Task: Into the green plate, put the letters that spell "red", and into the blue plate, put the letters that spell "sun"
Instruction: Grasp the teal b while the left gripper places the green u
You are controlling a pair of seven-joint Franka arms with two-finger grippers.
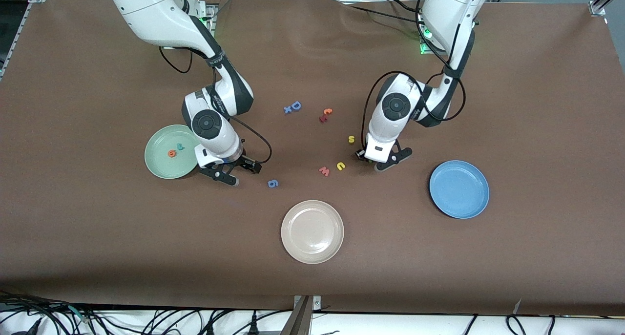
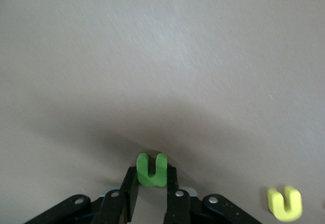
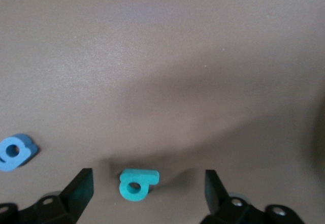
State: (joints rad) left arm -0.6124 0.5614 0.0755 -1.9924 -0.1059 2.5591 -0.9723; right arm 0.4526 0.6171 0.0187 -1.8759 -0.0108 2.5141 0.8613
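Note:
The right gripper grabs the teal "d" by both ends of its straight stem next, to finish spelling "red" in the green plate.
My left gripper is shut on the green "n", low over the table between the yellow "u" and the blue plate. The "u" also shows in the left wrist view. The yellow "s" lies a little farther from the front camera. My right gripper stands open beside the green plate, its fingers astride the teal "b" lying flat on the table. The orange "e" and teal "r" lie in the green plate.
A beige plate sits nearest the front camera. A red "w" lies beside the "u". A blue "9" lies close to my right gripper. A blue "D" and orange and red letters lie toward the bases.

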